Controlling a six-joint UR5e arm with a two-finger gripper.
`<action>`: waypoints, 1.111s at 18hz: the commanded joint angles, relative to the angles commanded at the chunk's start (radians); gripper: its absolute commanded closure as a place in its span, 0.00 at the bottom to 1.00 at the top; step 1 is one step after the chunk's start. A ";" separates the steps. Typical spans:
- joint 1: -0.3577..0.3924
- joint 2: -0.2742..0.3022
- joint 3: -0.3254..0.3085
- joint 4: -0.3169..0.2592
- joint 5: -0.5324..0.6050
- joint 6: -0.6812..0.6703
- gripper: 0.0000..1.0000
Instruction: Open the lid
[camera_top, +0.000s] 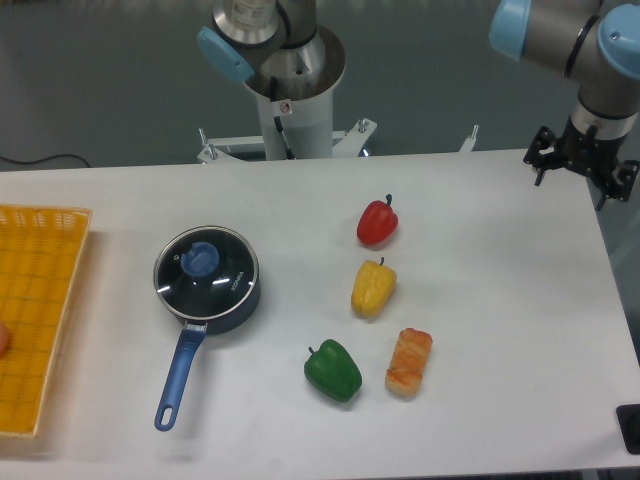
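To open the glass lid, my gripper should next grab its blue knob (200, 260), since only that knob stands up while the lid lies flat on the saucepan (238, 313).
The lid (228, 279), a clear glass disc with a thin metal rim and a blue centre knob (200, 260), lies flat on top of the dark blue saucepan (238, 313) at the table's left-centre. The pan's long blue handle (178, 378) points toward the front edge. My gripper (584, 172) hangs far from it at the back right corner of the table, above the table edge. Its dark fingers stand apart with nothing between them.
A yellow basket (40, 310) sits at the left edge. Right of the pan lie a red pepper (377, 222), a yellow pepper (372, 287), a green pepper (333, 370) and an orange bread-like piece (409, 361). The arm's base (290, 100) stands behind the table.
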 joint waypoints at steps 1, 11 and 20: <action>0.000 0.000 0.000 0.000 -0.003 0.000 0.00; -0.003 0.028 -0.015 0.008 -0.006 -0.009 0.00; -0.081 0.074 -0.084 -0.003 -0.112 -0.106 0.00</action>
